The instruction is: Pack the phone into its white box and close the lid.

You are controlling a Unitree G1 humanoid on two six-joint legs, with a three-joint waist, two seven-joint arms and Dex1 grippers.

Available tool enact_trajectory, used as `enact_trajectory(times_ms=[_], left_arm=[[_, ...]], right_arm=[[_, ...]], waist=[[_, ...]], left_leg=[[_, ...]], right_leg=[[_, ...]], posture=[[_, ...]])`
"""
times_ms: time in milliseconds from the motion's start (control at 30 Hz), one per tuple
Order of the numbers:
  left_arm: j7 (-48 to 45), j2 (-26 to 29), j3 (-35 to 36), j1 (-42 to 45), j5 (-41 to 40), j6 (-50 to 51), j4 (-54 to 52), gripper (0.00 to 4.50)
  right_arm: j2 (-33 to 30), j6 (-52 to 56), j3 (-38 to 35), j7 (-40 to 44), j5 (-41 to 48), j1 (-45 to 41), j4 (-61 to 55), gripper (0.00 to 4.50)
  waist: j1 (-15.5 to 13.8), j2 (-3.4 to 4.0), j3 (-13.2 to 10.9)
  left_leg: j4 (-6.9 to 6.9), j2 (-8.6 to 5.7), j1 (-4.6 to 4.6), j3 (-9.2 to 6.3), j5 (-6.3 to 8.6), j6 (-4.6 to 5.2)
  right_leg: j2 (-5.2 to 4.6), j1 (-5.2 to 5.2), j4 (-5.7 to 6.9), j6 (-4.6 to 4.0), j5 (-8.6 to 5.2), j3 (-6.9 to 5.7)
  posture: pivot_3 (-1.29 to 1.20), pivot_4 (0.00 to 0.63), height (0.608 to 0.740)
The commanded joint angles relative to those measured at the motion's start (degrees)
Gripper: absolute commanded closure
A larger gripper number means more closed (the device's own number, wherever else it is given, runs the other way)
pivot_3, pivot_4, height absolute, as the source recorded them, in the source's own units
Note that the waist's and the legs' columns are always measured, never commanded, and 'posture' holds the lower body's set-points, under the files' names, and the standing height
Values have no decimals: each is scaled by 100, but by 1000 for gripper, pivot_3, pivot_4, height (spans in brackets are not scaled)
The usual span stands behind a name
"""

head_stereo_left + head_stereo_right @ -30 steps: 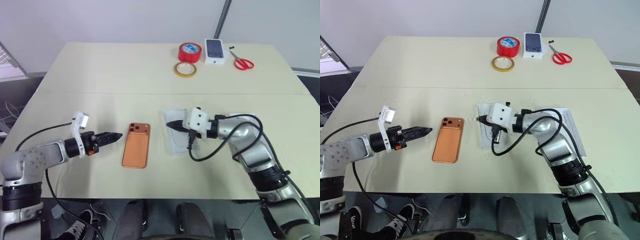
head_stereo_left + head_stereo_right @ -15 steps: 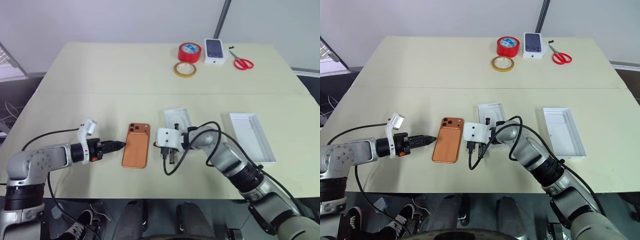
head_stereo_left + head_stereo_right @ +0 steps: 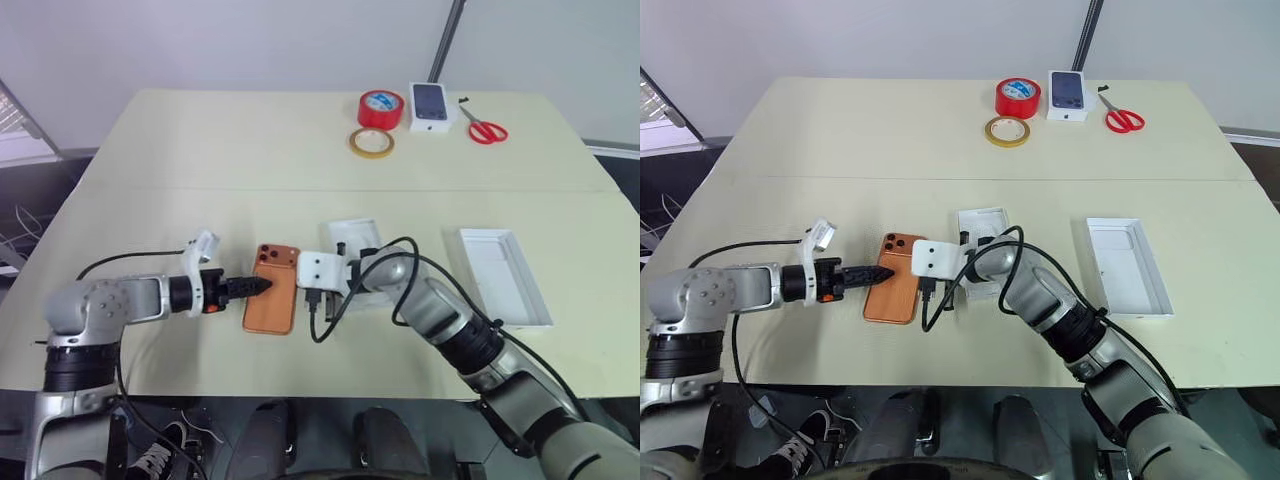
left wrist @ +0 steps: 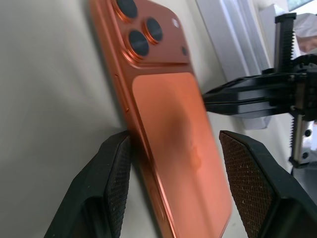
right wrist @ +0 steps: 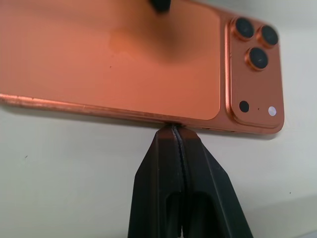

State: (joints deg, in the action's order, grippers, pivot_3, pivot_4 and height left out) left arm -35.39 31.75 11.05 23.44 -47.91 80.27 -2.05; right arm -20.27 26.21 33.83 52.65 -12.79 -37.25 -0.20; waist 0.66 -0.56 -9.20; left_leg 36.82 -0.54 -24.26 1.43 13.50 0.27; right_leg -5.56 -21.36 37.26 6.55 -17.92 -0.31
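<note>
My left gripper grabs the phone by its free long edge [image 3: 248, 302] [image 4: 139, 140] next, since my right gripper's shut fingers stand against the phone's opposite side.
The orange-copper phone [image 3: 272, 308] lies back up on the table, its camera cluster at the far end. My left gripper [image 3: 262, 285] is open at the phone's left long edge, one finger beside that edge and the other over the back. My right gripper [image 5: 173, 130] is shut and empty, its tips against the opposite long edge. The white box [image 3: 348, 232] sits just right of the phone, partly behind my right arm. Further right the lid [image 3: 505, 278] lies hollow side up.
At the table's far side are a red tape roll [image 3: 380, 105], a yellowish tape ring [image 3: 371, 142], a small white carton picturing a dark phone [image 3: 430, 105] and red scissors [image 3: 487, 130]. Black cables hang from both wrists.
My right arm swung left and down from over the white box to the phone's right edge, uncovering the lid. My left gripper slid right to the phone's left edge.
</note>
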Motion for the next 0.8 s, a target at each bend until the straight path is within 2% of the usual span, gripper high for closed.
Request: enact_trajectory(times_ms=[33,200,367,567,600,667,800], left_arm=[[61,-227,-365,-30,-10,388,143,1604],[103,-332,-321,55,4,415,16,1604],[124,-266,79,25,-14,446,281,1604],[146,-400,308,-71,-113,580,451,4339],[164,-418,335,-76,-140,607,462,4494],[176,-441,452,-85,-189,646,529,4494],[54,-441,914,-123,-406,799,744,4494]], right_arm=[[34,-22,14,-28,-44,36,39,4467],[-30,-25,-36,-64,-46,101,20,4467],[-92,-79,-79,-119,-68,133,32,4467],[-79,-165,-119,-174,-43,131,72,4500],[-72,-169,-128,-177,-33,130,64,4500],[-40,-273,-235,-266,18,114,76,4500],[247,-349,-1088,-382,852,153,-100,4500]], waist=[[-1,0,0],[2,0,1],[13,-1,0],[16,-4,3],[21,-4,3],[22,-4,3],[38,-7,0]], left_leg=[[0,0,0,0,0,0],[0,-1,0,-1,0,0],[0,0,0,-1,0,-1],[-6,0,-3,-2,0,-1],[-6,0,1,-2,1,-2],[-6,0,3,-3,4,-9],[-10,0,-10,-2,1,-4]], right_leg=[[0,0,0,0,0,0],[0,0,0,0,0,0],[0,-1,0,0,0,0],[0,-4,-2,0,0,0],[-1,0,-5,0,0,0],[-1,0,-3,0,0,0],[0,-5,-3,0,0,1]], posture=[[0,150,728],[0,150,728],[0,150,728],[0,150,728],[0,150,728],[0,150,728],[0,150,728]])
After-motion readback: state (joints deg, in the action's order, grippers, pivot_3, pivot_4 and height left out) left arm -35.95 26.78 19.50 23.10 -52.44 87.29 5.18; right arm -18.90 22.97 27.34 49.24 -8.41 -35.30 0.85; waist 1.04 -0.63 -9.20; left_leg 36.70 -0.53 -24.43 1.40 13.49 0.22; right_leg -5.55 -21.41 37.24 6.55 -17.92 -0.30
